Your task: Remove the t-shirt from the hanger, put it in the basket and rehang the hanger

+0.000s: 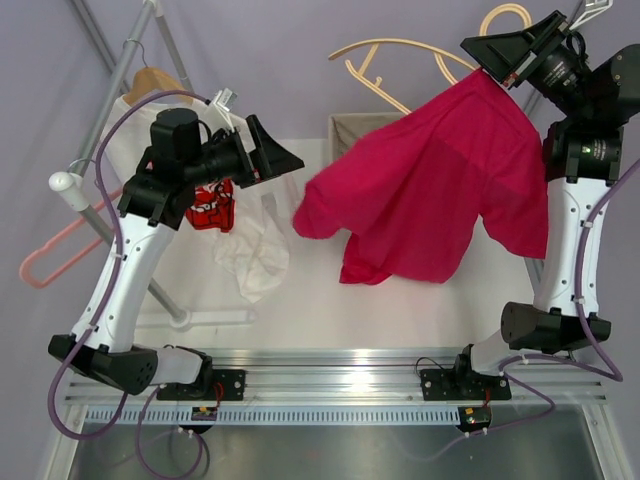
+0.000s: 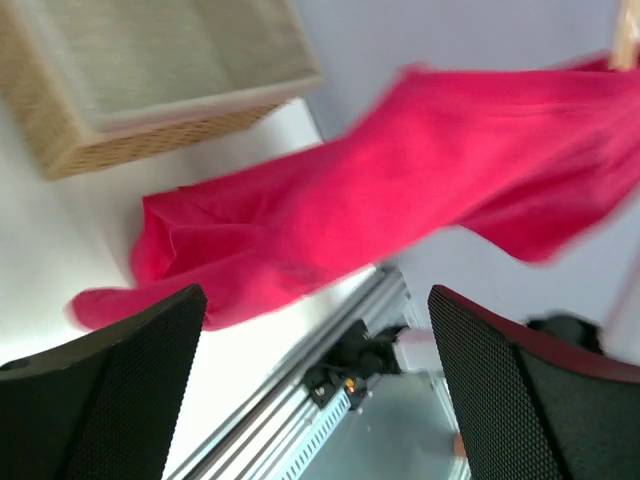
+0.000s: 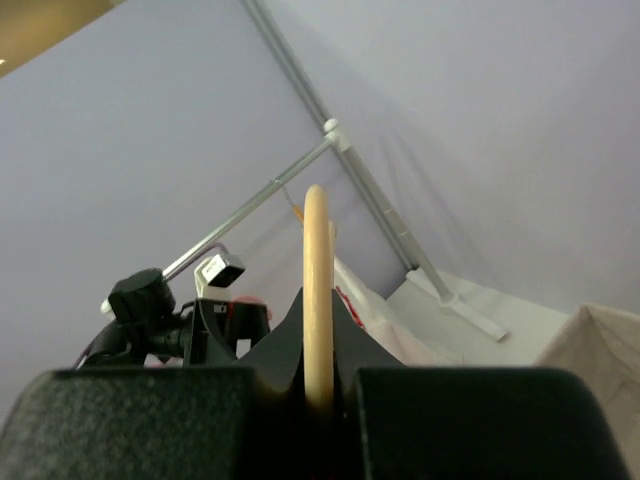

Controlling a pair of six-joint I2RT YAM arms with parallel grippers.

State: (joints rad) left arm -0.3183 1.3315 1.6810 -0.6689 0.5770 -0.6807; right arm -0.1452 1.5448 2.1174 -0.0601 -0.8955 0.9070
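My left gripper grabs the hanger's bare arm near the hook (image 1: 422, 46) (image 2: 626, 36) next, to leave the covered side free for removing the t-shirt.
The magenta-red t-shirt (image 1: 430, 190) hangs in the air over the table, draped off the cream-yellow hanger (image 1: 390, 50). The hanger's left arm sticks out bare and its hook (image 1: 505, 15) curves up at the top. My right gripper (image 1: 500, 55) is raised high and shut on the hanger bar (image 3: 317, 260) where the shirt's top meets it. My left gripper (image 1: 285, 165) is open and empty, just left of the shirt's hanging sleeve. The left wrist view shows the shirt (image 2: 350, 210) ahead of the open fingers (image 2: 110, 400), apart from them.
A woven basket (image 1: 355, 130) stands at the table's back, also in the left wrist view (image 2: 150, 90). At left a rack (image 1: 110, 60) carries a white t-shirt with red logo (image 1: 240, 240) on a wooden hanger (image 1: 155, 80). A pink hanger (image 1: 50, 262) hangs low on it.
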